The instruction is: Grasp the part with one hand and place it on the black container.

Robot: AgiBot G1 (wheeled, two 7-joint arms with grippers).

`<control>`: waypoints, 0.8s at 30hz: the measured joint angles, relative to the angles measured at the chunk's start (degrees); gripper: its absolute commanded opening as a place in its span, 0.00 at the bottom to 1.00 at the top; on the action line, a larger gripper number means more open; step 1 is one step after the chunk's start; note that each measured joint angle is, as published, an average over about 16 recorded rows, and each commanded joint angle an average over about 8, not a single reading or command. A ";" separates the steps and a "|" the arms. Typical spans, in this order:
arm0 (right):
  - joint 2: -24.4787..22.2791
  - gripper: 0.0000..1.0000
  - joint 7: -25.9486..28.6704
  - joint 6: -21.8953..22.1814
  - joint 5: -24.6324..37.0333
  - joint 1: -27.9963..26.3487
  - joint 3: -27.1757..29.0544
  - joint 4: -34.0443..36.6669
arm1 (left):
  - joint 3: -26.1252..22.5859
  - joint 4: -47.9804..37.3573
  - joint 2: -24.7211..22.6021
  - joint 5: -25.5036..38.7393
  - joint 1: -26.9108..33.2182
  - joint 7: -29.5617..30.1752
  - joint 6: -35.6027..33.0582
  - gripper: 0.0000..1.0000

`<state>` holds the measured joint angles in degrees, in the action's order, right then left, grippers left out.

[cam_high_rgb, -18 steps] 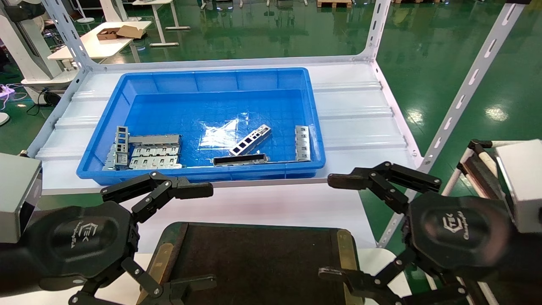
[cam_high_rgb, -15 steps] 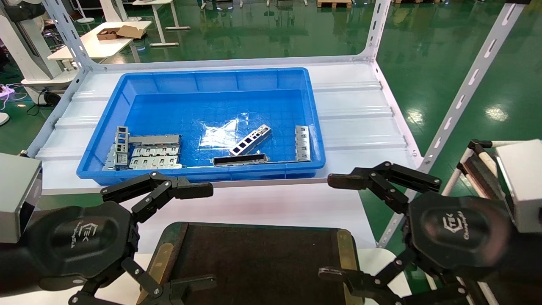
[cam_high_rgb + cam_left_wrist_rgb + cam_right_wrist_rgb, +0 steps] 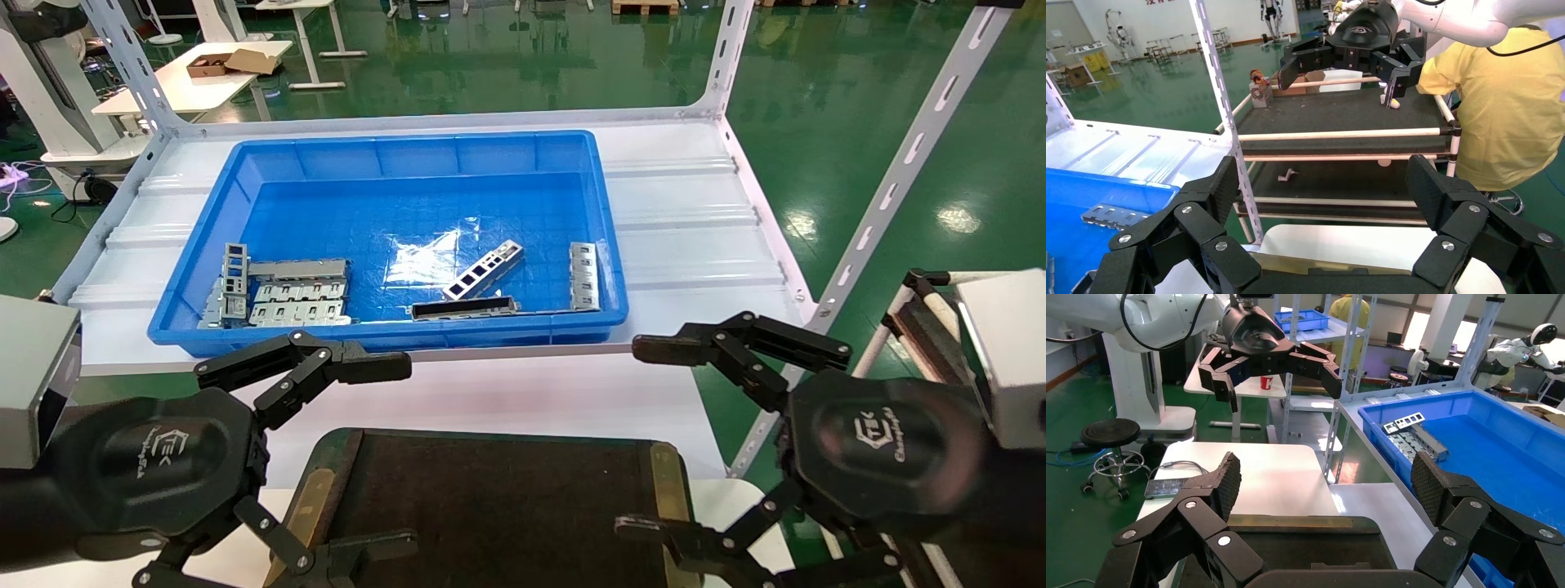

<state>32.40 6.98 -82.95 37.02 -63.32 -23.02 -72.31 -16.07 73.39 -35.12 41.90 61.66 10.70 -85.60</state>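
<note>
My left gripper is to pick up the silver-grey ladder-like part by its long sides next. Then it can place the part on the black container (image 3: 490, 506).
The part (image 3: 484, 269), a small silver-grey ladder-like strip, lies at an angle on the floor of the blue bin (image 3: 204, 245), right of its middle. The black container (image 3: 490, 506) is a flat dark tray with brass-green rims, at the near edge between my two grippers. My left gripper (image 3: 396, 455) is open and empty over the tray's left end. My right gripper (image 3: 641, 438) is open and empty over its right end. Each wrist view shows its own open gripper, the left (image 3: 1322, 184) and the right (image 3: 1324, 478), above the tray (image 3: 1291, 545).
The bin also holds a long dark bar (image 3: 464, 308), grey slotted plates (image 3: 298, 292) at its left, and another strip (image 3: 583, 276) by its right wall. White shelf uprights (image 3: 891, 188) stand at the right. A cart with dark shelves (image 3: 1340, 116) stands beyond.
</note>
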 measured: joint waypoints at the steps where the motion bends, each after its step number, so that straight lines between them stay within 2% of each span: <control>1: 0.00 1.00 0.00 0.00 0.00 0.00 0.00 0.00 | 0.00 0.00 0.00 0.00 0.00 0.00 0.00 1.00; 16: 0.00 1.00 0.00 0.00 0.00 0.00 0.00 0.00 | -0.02 -0.01 -0.14 0.14 0.08 0.08 0.40 1.00; 24: 0.00 1.00 0.00 0.00 0.00 -0.01 0.00 0.01 | -0.64 0.13 -1.52 2.92 0.63 0.69 4.87 1.00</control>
<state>32.40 6.98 -82.96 37.02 -63.33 -23.02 -72.30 -16.72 73.52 -36.64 44.83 62.29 11.39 -80.73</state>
